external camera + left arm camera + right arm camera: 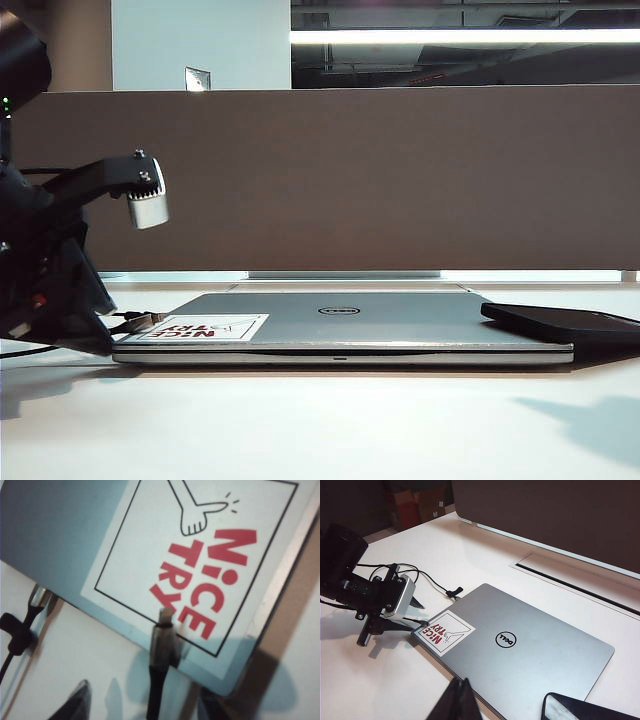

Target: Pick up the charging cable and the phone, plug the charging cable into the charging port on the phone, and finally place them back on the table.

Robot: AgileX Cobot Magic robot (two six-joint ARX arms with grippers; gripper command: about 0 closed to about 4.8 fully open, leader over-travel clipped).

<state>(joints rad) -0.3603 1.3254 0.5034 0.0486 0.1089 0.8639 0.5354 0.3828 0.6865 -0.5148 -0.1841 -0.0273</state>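
Observation:
I need to grab the charging cable by its black neck (pixel 157 677) with my left gripper to plug it into the phone, because the metal plug rests on the laptop's corner (pixel 220 680).
The charging cable (pixel 156 690) runs up between the wide-apart fingers of my left gripper (pixel 145 711), which is open. The cable's small connector tip (pixel 165 614) rests on the corner of the laptop's "NICE TRY" sticker (pixel 220 560). In the right wrist view the cable (pixel 414 621) ends at the sticker, with the left gripper (pixel 405 617) around it. The phone (pixel 562 324), a glossy black slab, lies partly on the laptop's right end and also shows in the right wrist view (pixel 585 711). My right gripper (pixel 460 700) hovers shut over the laptop's near edge, holding nothing.
A closed silver Dell laptop (pixel 400 318) lies in the middle of the white table (pixel 300 425). A second thin black cord with a black plug (pixel 454 593) lies at the laptop's far corner. A grey-brown divider panel (pixel 380 180) stands behind.

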